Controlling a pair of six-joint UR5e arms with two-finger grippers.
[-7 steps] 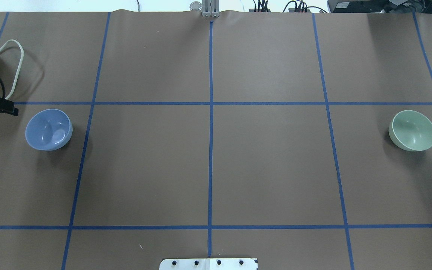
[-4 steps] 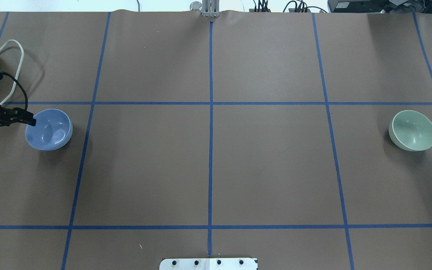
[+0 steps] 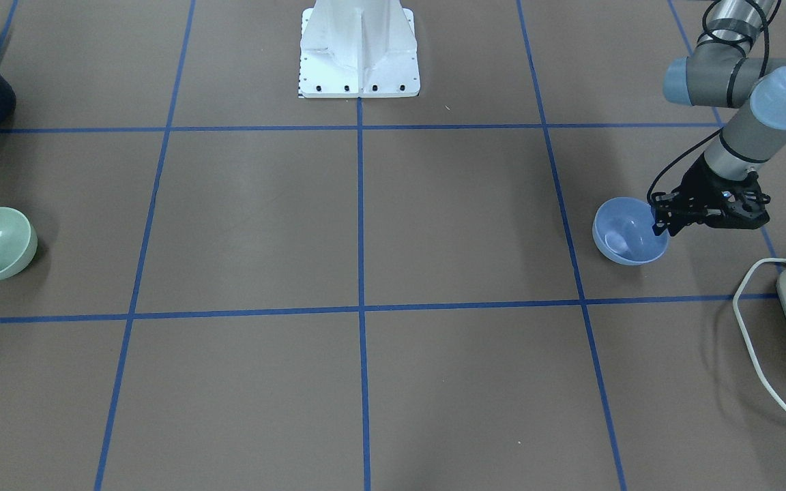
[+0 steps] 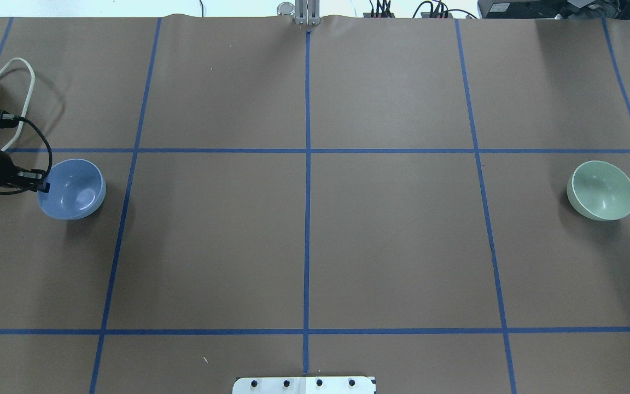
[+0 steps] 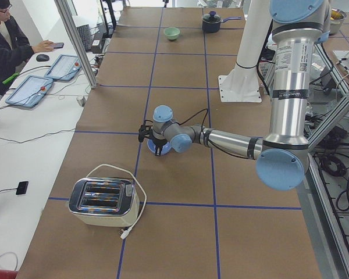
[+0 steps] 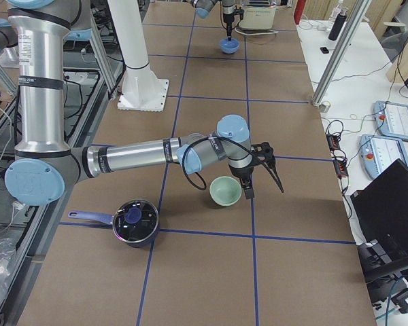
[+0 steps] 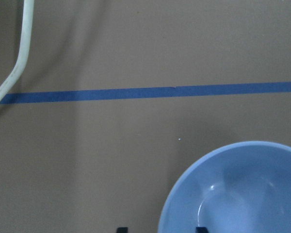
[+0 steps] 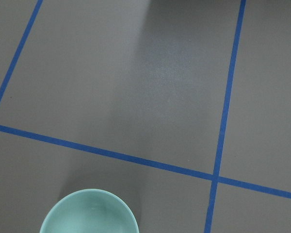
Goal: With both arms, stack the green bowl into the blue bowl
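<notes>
The blue bowl will be grabbed by its rim [image 3: 666, 239] with my left gripper, so its hollow stays free to take in the green bowl.
The blue bowl [image 4: 77, 189] stands upright at the table's left. My left gripper [image 4: 42, 185] is open at the bowl's left rim. In the left wrist view one fingertip [image 7: 200, 229] is inside the blue bowl [image 7: 242, 189] and the other is outside it. The front view shows the left gripper [image 3: 660, 224] low at the blue bowl's [image 3: 621, 235] edge. The green bowl [image 4: 601, 190] stands upright at the far right. My right gripper [image 6: 264, 178] hovers just beyond the green bowl [image 6: 226, 190]; it is open.
A toaster [image 5: 102, 202] with a white cord [image 4: 26, 93] stands behind the blue bowl at the left edge. A dark lidded pot [image 6: 132, 221] sits near the green bowl on the robot's side. The white pedestal [image 3: 359, 51] is at the robot's base.
My left gripper has moved right and down from beside the blue bowl onto its left rim. Both bowls have stayed in place.
</notes>
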